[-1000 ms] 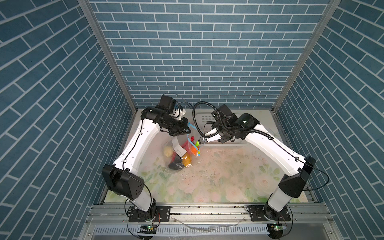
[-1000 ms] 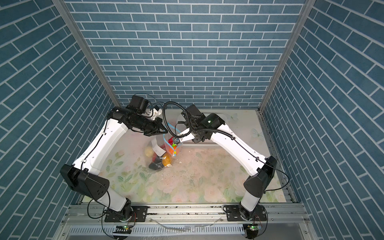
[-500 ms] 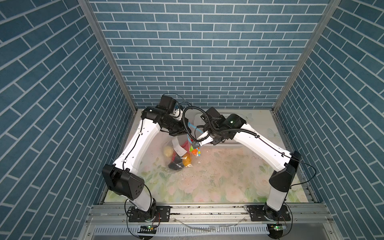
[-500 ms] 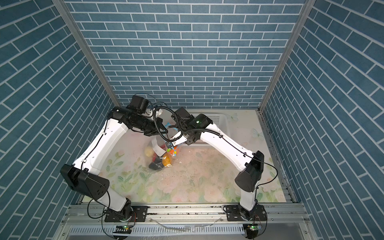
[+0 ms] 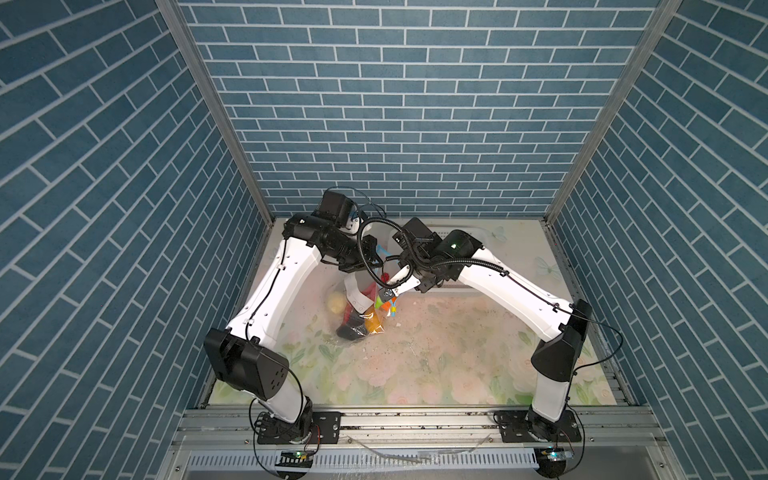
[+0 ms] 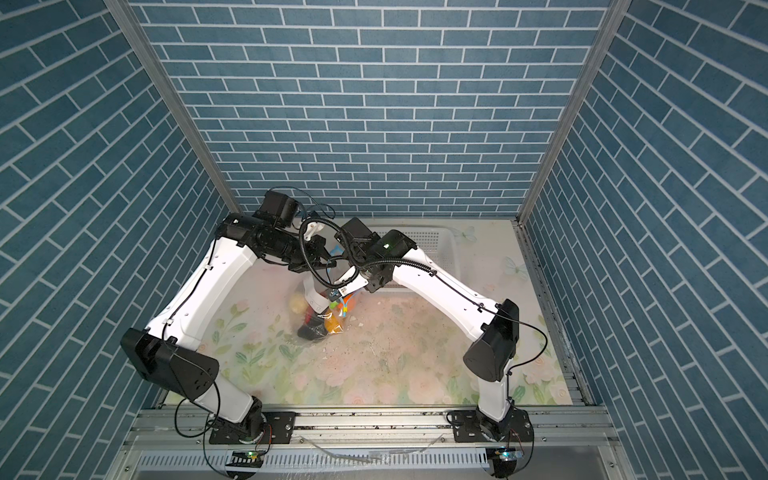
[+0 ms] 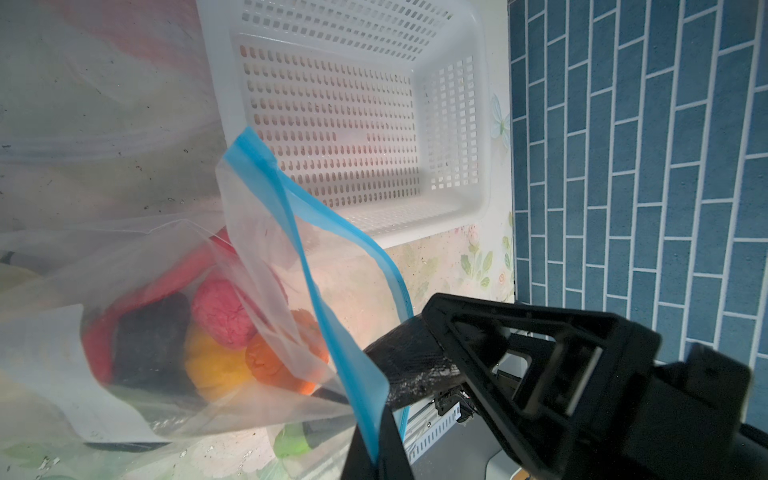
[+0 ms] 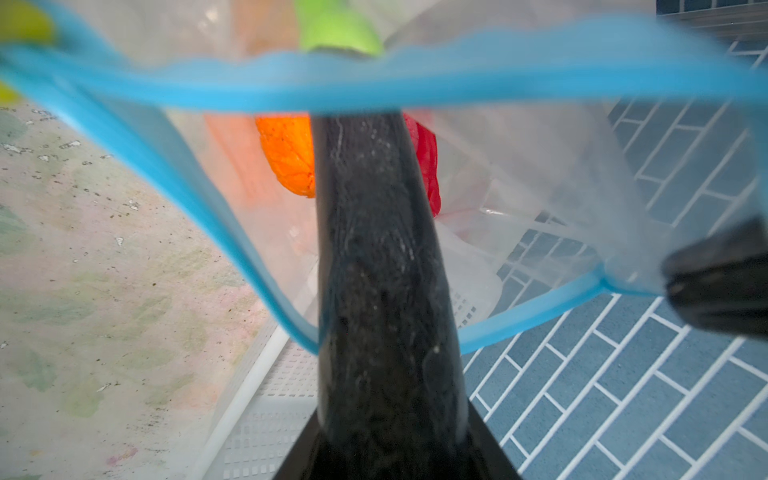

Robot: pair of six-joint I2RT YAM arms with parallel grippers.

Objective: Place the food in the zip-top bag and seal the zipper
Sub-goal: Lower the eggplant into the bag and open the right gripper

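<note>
I need to let go of the eggplant with my right gripper, because the eggplant's green end reaches past the light-blue zipper to the food inside the bag.
The clear zip-top bag (image 5: 354, 332) hangs from my left gripper (image 5: 375, 265), its bottom resting on the table. That gripper (image 7: 380, 419) is shut on a corner of the light-blue zipper (image 7: 316, 270). The zipper is unsealed and the mouth gapes. Inside lies the food: a cream ball (image 5: 336, 302), a pink ball (image 7: 224, 316), orange (image 7: 274, 361) and yellow (image 7: 212, 365) pieces, a black oval (image 7: 149, 340) and a red strip (image 7: 174, 274). My right gripper (image 5: 390, 291) is at the mouth with its jaws partly apart. It holds a black eggplant that reaches between the two lips of the zipper (image 8: 291, 91). A lime-green bit (image 8: 336, 29) shows beyond its tip.
A white perforated basket (image 6: 436, 245) stands at the back right, just behind the right forearm, with nothing in it (image 7: 457, 124). Blue brick walls close in the back and both sides. The floral table surface (image 5: 436, 365) has small crumbs scattered in front of the bag.
My right gripper has shifted a little to the left at the bag's mouth. The left gripper and the bag have hardly moved.
</note>
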